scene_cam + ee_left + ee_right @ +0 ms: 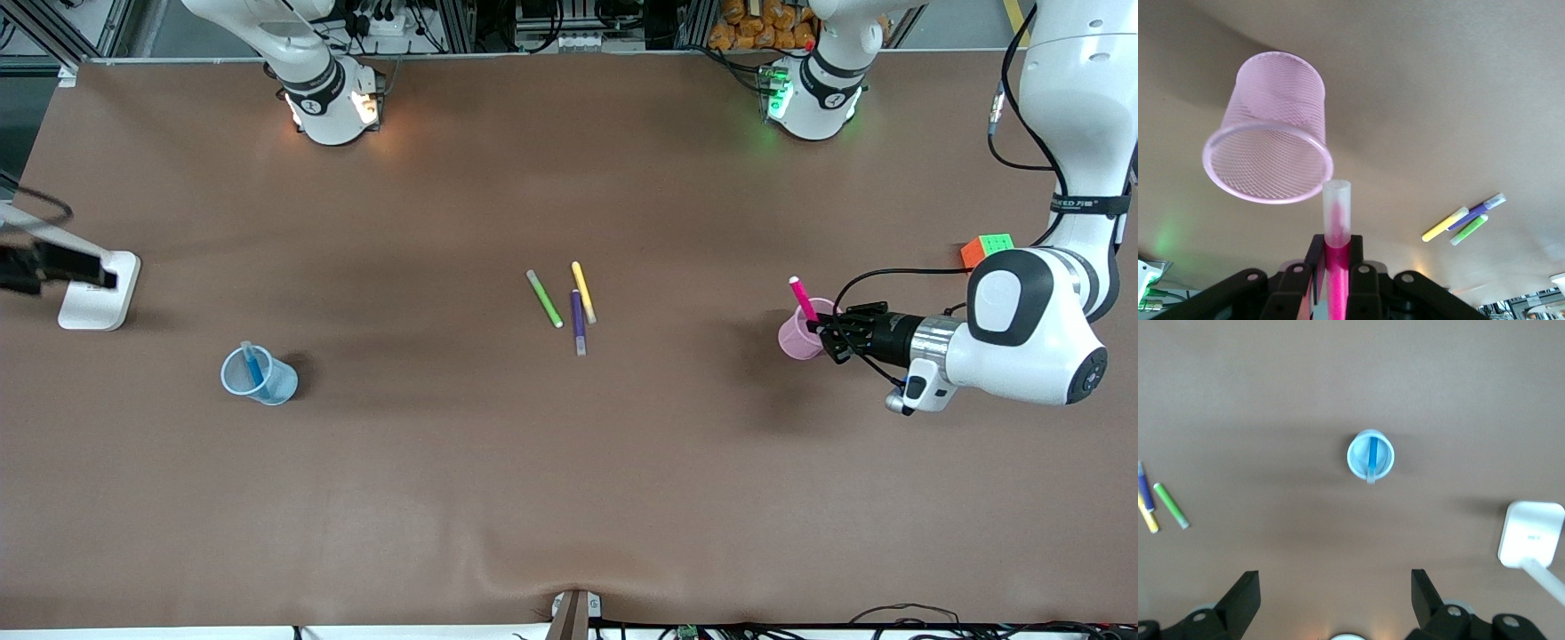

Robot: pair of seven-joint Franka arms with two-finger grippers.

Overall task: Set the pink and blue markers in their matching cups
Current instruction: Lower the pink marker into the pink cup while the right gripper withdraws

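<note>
My left gripper should wait to open until I move the marker about 5 cm across, toward the pink cup's opening, and lower it about 6 cm, because the marker's pale end (1337, 207) is outside, beside the pink cup's rim in the left wrist view.
My left gripper (822, 333) is shut on the magenta-pink marker (803, 300) and holds it tilted at the pale pink cup (794, 342), which stands toward the left arm's end of the table. In the left wrist view the marker's pale end (1336, 200) sticks out past the fingers (1365, 257), just beside the cup's rim (1265, 193). The blue marker (254, 363) stands inside the pale blue cup (271, 384) toward the right arm's end. The right wrist view looks straight down on that cup (1353, 457) and marker (1373, 452); my right gripper (1335, 587) hangs open and empty above them.
A green pen (544, 299), a yellow pen (583, 292) and a dark purple pen (578, 322) lie together mid-table. A colour cube (987, 247) sits near the left arm. A white stand (98, 293) is at the right arm's end.
</note>
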